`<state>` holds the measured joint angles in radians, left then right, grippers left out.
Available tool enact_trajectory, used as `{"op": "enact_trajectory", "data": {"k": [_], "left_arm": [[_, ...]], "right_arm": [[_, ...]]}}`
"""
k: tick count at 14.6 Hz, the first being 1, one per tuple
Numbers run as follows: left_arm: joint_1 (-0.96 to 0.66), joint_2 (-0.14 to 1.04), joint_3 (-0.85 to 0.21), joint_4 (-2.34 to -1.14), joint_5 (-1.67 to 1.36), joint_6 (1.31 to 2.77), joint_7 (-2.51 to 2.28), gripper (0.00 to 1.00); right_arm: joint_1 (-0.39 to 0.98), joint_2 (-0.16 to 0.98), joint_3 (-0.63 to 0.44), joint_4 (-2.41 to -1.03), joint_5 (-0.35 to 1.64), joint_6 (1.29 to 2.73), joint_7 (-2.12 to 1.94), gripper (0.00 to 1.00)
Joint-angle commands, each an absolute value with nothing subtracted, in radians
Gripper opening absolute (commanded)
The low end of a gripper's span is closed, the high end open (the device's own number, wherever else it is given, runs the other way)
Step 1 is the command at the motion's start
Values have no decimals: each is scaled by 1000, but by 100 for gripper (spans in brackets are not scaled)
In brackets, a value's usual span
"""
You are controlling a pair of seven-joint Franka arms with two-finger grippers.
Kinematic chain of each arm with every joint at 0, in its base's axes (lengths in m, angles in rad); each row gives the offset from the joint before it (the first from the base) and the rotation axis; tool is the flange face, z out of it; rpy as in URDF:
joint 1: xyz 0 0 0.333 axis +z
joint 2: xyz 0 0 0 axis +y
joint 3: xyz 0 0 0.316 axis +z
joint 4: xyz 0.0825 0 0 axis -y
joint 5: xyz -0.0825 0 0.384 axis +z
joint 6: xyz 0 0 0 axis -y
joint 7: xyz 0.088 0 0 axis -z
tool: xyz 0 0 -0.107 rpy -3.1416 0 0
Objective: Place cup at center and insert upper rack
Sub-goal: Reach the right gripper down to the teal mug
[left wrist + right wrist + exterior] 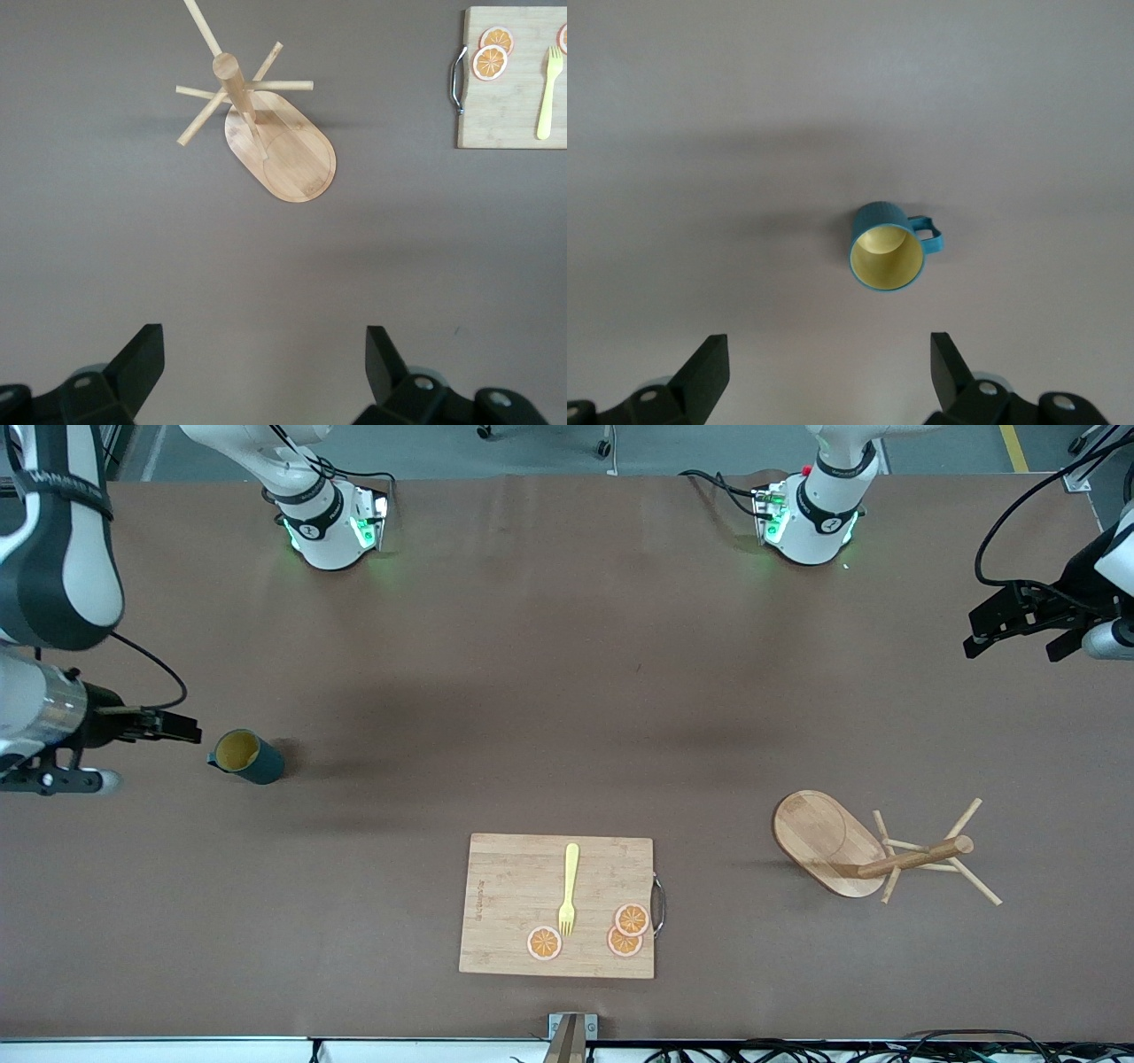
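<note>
I should next grab the teal mug by its rim [236, 733] [859, 274] with my right gripper. Then the cup can be moved to the center.
The cup [248, 757] is a dark teal mug with a yellow inside. It stands upright on the table near the right arm's end and also shows in the right wrist view [888, 248]. My right gripper [182, 728] [826, 354] is open and empty, just beside the cup toward the table's end. The upper rack [828, 841], a light wooden mug tree with an oval base, post and pegs, stands near the left arm's end and shows in the left wrist view [283, 146]. My left gripper [1014, 642] [263, 354] is open and empty, above bare table at that end.
A rectangular wooden cutting board [514, 886] with a metal handle lies near the front edge at mid-table. On it are a yellow fork [568, 890] and three orange slices [632, 919]. The board also shows in the left wrist view [505, 115].
</note>
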<state>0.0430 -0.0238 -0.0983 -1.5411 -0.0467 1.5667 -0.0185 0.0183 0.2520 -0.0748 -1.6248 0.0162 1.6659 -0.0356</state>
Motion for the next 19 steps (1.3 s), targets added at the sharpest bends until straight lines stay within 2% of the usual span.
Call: {"op": "enact_trajectory", "data": {"k": [1, 4, 9, 16, 19], "left_arm": [[51, -49, -101, -1559, -54, 1565, 5, 100], [51, -49, -101, -1559, -55, 1565, 5, 100], [51, -49, -101, -1559, -55, 1565, 5, 100], [51, -49, -101, -1559, -58, 1565, 5, 100], [51, -49, -101, -1559, -58, 1565, 5, 100]], "right_arm": [[35, 270, -75, -1677, 9, 1686, -12, 100], [52, 336, -75, -1695, -5, 1739, 58, 100], [49, 339, -75, -1854, -3, 1913, 58, 100], [34, 411, -75, -1894, -3, 1973, 58, 99], [34, 439, -75, -1894, -3, 1997, 58, 93]]}}
